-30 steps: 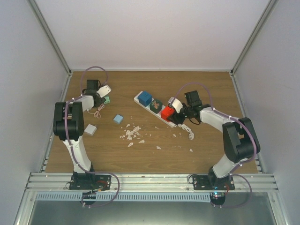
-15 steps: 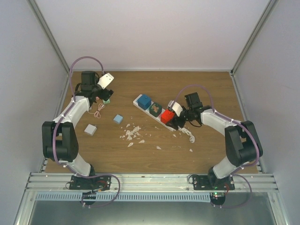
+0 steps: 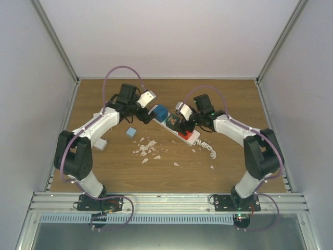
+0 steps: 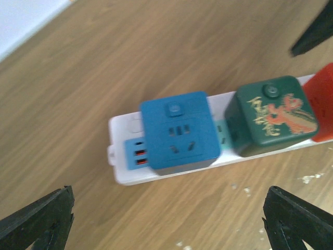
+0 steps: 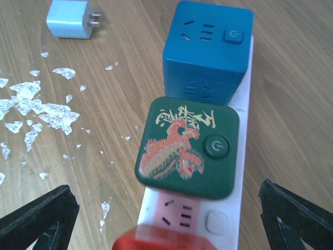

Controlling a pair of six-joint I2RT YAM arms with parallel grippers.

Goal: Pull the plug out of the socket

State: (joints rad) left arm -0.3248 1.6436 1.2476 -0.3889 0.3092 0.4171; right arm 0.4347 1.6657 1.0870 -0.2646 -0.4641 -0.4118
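My left gripper should next grab the blue plug across the side facing the green plug (image 5: 187, 153) and its opposite side. Then it can pull the blue plug off the socket.
The socket (image 3: 195, 138) is a long white power strip lying diagonally mid-table. Three cube plugs sit in it: blue (image 3: 161, 111), dark green with a red dragon (image 3: 173, 121) and red (image 3: 185, 133). My left gripper (image 3: 149, 115) hovers open just left of the blue plug (image 4: 179, 133), its fingertips (image 4: 37, 221) wide apart over bare wood in front of the socket (image 4: 125, 172). My right gripper (image 3: 183, 124) is open above the green plug (image 5: 187, 153), with a free pink outlet face (image 5: 183, 210) and the red plug (image 5: 171, 242) between its fingertips (image 5: 297, 216). Neither gripper holds anything.
A light blue charger (image 3: 130, 132) (image 5: 70, 20) and a white adapter (image 3: 100, 144) lie loose left of the strip. White flakes (image 3: 147, 148) litter the wood in front. The strip's coiled white cord (image 3: 209, 149) trails off its right end. Grey walls enclose the table.
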